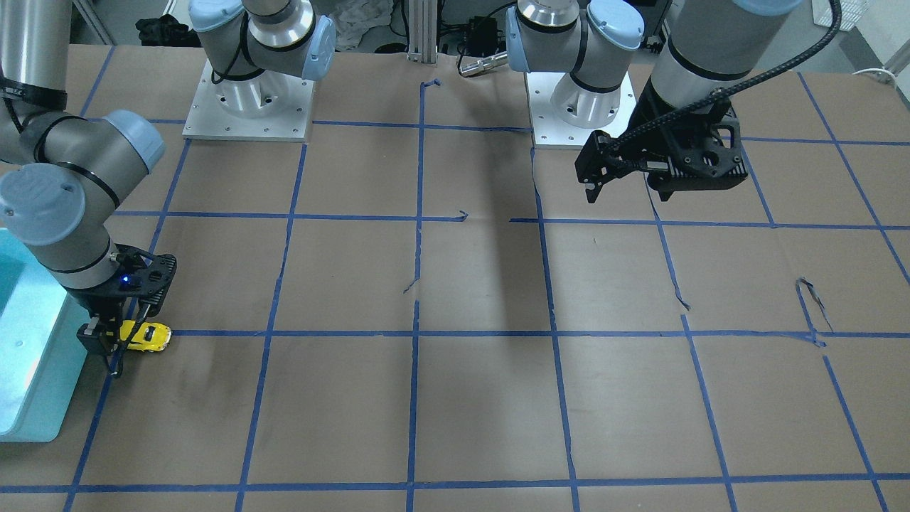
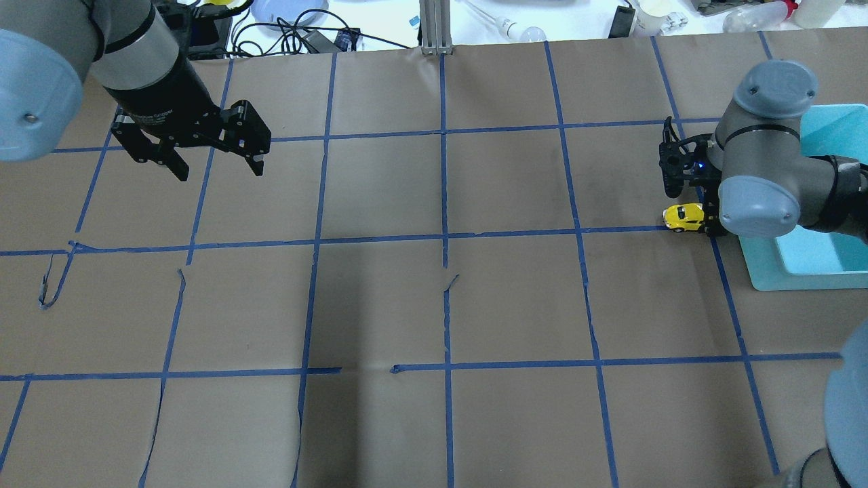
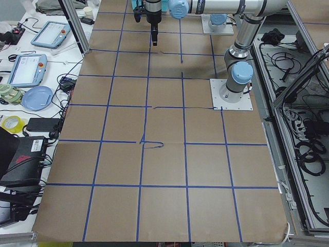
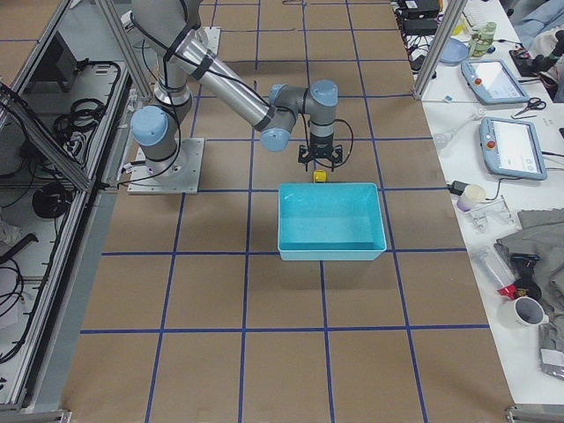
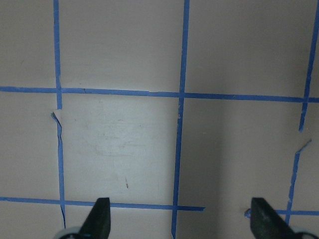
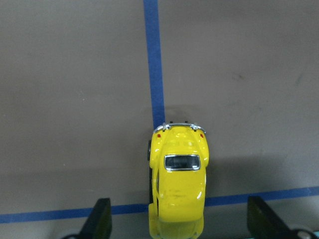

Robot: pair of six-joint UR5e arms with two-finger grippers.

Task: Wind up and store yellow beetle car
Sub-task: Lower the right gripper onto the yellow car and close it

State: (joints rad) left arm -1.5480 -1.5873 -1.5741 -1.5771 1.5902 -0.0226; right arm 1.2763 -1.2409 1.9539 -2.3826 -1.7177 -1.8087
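My right gripper will next grip the car across the sides of its body, to store the yellow beetle car [image 1: 147,336] in the turquoise bin [image 1: 34,358].
The yellow beetle car [image 6: 178,191] stands on its wheels on the brown table, over a blue tape line. My right gripper [image 6: 180,221] is open, low at the table, with the car between its two fingers and a gap on each side. In the front-facing view the car [image 1: 147,336] sits beside the right gripper [image 1: 114,345]. It also shows in the overhead view [image 2: 683,217] and in the exterior right view [image 4: 320,177]. My left gripper [image 2: 218,167] is open and empty, held above the table far from the car; its fingertips [image 5: 99,215] frame bare paper.
A turquoise bin [image 2: 766,274] stands just beyond the right gripper at the table's right end; it also shows in the front-facing view [image 1: 32,419] and the exterior right view [image 4: 330,251]. Blue tape grid lines [image 2: 444,237] cross the brown paper. Both arm bases [image 1: 247,107] stand at the robot side.
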